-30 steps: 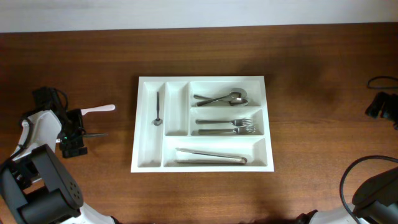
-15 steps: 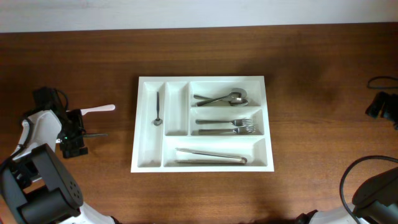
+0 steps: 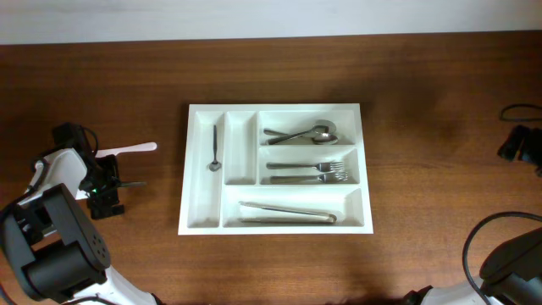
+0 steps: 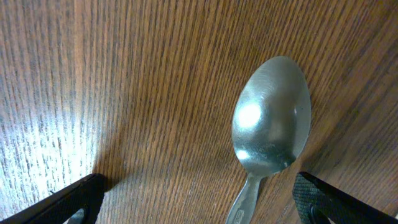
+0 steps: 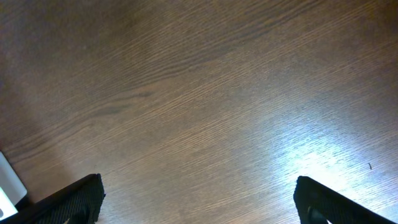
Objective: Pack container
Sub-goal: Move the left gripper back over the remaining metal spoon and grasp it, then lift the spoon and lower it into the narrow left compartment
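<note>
The metal spoon should lie lengthwise in the tray's narrow section, so my left gripper will next grip across its handle's sides.
The white cutlery tray [image 3: 203, 219] lies mid-table. It holds a small spoon [image 3: 215, 148] in a narrow compartment, spoons [image 3: 301, 134], forks [image 3: 309, 171] and knives [image 3: 286, 212] in the wide ones. My left gripper [image 3: 105, 186] is at the table's left, open and low over the wood. In the left wrist view, a metal spoon [image 4: 272, 118] lies on the table between the open fingers [image 4: 199, 193], nearer the right finger, which is apart from it. My right gripper [image 3: 518, 144] is at the far right, open and empty [image 5: 199, 193] over bare wood.
A white plastic utensil [image 3: 132, 148] lies on the table just beyond the left gripper. A white edge [image 5: 9, 183] shows at the lower left of the right wrist view. Cables lie at the table's right edge [image 3: 517, 110].
My left gripper has shifted slightly toward the table's front and right. The tray, its cutlery and the right arm have not moved.
</note>
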### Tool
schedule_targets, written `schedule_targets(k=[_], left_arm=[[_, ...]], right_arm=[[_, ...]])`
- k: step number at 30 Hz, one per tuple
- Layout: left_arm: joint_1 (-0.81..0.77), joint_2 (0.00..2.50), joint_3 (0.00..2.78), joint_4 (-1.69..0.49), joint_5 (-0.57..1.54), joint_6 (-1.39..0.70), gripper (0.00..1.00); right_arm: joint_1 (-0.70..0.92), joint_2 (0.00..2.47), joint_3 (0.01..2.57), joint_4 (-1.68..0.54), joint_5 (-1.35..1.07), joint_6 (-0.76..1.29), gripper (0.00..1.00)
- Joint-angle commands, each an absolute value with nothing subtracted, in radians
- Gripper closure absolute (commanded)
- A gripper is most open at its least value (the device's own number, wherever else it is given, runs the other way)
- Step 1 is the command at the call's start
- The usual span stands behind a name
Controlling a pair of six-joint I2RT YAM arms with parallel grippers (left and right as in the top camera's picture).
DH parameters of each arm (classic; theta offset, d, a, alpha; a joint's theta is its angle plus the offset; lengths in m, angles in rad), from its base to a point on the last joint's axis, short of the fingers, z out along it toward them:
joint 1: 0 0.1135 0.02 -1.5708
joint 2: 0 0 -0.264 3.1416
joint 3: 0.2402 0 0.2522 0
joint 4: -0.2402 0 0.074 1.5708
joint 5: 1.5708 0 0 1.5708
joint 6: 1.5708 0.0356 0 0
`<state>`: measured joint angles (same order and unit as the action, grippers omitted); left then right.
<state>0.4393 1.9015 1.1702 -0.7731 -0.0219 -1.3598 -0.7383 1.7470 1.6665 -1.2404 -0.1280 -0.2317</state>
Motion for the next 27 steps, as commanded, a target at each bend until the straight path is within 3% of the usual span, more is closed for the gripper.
schedule_targets(k=[1, 14, 17, 20, 27], left_arm=[[0.442, 1.925, 1.181, -0.775, -0.026, -1.376, 0.01], [0.442, 1.98, 1.181, -0.777, -0.002, -1.375, 0.01], [0.442, 1.98, 1.181, -0.777, 0.001, -1.375, 0.11], [0.442, 1.98, 1.181, -0.77, 0.005, -1.375, 0.31], [0.442, 1.98, 1.181, -0.748, 0.005, -1.375, 0.51]], right_arm=[[-0.74, 1.756, 1.665, -1.24, -0.122, -0.223, 0.01], [-0.74, 1.756, 1.665, -1.24, -0.122, -0.223, 0.01], [-0.74, 1.756, 1.665, -1.24, -0.122, -0.223, 0.01], [-0.74, 1.756, 1.665, -1.24, -0.122, -0.223, 0.01], [-0.74, 1.756, 1.665, -1.24, -0.122, -0.223, 0.01]])
